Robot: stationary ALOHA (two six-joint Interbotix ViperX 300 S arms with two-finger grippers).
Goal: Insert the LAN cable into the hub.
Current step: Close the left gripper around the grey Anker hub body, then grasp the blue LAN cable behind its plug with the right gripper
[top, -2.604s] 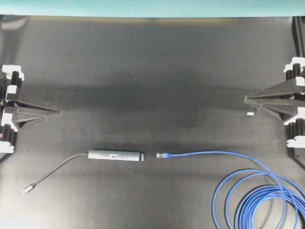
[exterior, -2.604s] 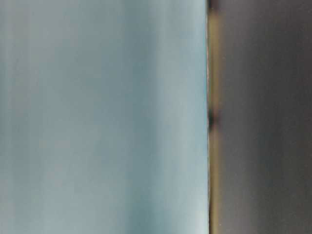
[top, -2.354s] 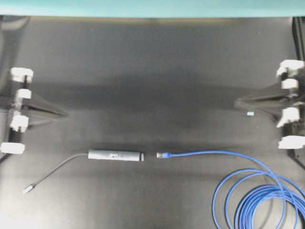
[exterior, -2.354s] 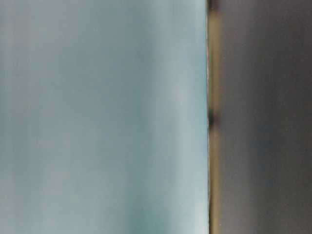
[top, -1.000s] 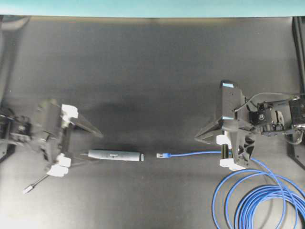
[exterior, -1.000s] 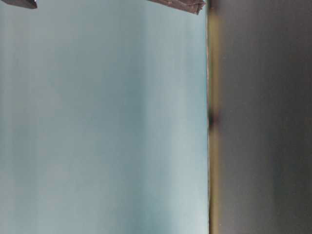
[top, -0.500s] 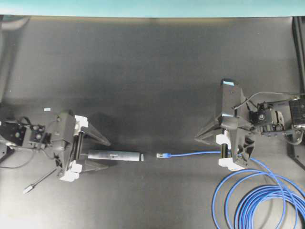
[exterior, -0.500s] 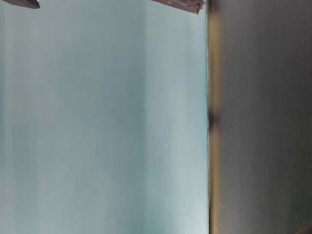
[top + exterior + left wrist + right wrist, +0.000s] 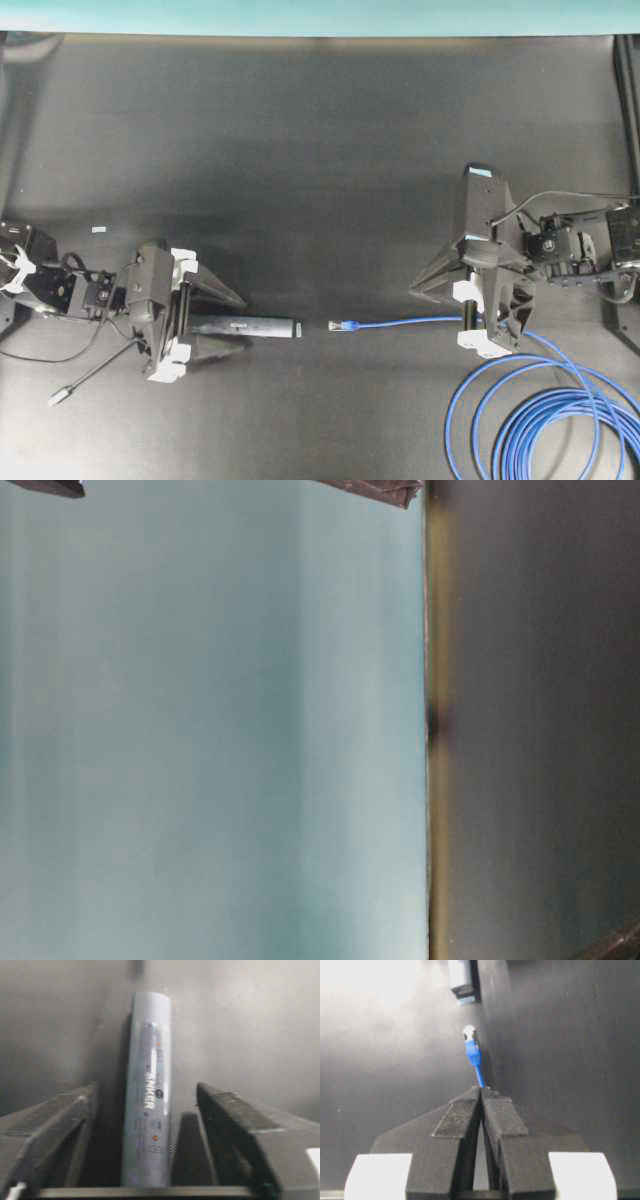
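The hub needs to be held by its labeled body (image 9: 240,326) next, so my left gripper should take it there and leave the hub's port end (image 9: 294,328) free for the LAN plug.
The hub (image 9: 262,326) is a slim dark grey bar lying flat, its pale end facing the plug. My left gripper (image 9: 245,323) is open, one finger on each side of the hub with gaps showing. The left wrist view shows the hub (image 9: 148,1060) between the fingers of the left gripper (image 9: 147,1087), untouched. The blue LAN cable (image 9: 405,322) lies in line with the hub, its plug (image 9: 343,325) a short gap from the hub's end. My right gripper (image 9: 460,318) is shut above the cable. Beyond the shut tips of the right gripper (image 9: 481,1089) the plug (image 9: 471,1045) points at the hub's end (image 9: 461,980).
The cable's spare length lies coiled in loops (image 9: 545,420) at the front right. The hub's thin grey tail (image 9: 100,368) runs to a small silver plug (image 9: 58,396) at the front left. A tiny white speck (image 9: 97,229) lies on the black mat. The table-level view is a blur.
My left gripper has slid right along the hub, and its fingers now flank the bar and stand somewhat closer together. The right gripper has come down, and the cable and hub have stayed put.
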